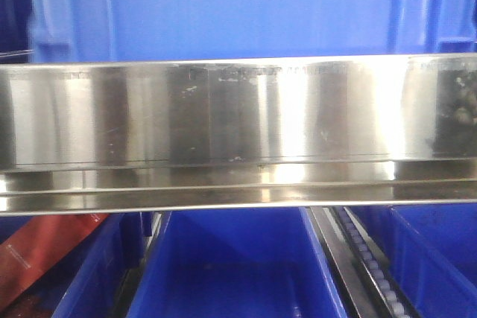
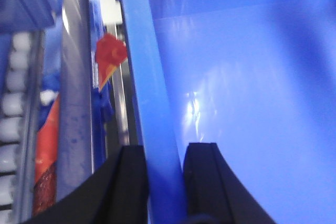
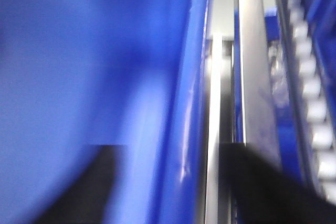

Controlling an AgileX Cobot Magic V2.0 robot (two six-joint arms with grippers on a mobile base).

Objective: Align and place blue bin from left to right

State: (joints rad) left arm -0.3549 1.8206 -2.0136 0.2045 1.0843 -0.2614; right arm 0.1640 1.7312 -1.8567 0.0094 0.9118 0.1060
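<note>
The blue bin is standing between the rails and my right gripper is open at its rim, so that gripper should rise clear of the rim next.
The blue bin [image 1: 246,5] fills the top of the front view, standing behind a steel rail. In the left wrist view my left gripper [image 2: 165,182] is shut on the bin's left rim [image 2: 152,103], one black finger outside the wall and one inside. The right wrist view is blurred. There my right gripper [image 3: 173,182] is open and straddles the bin's right wall [image 3: 184,103]. One finger is inside the bin, and a strip of bright steel shows between the wall and the outer finger [image 3: 252,182].
A shiny steel shelf rail [image 1: 238,132] crosses the front view. Below it stand other blue bins [image 1: 231,266], a red packet [image 1: 37,251] at the left and a roller track [image 1: 373,266]. Rollers [image 2: 13,103] and a red packet [image 2: 110,56] lie left of the bin; rollers [image 3: 315,114] lie right.
</note>
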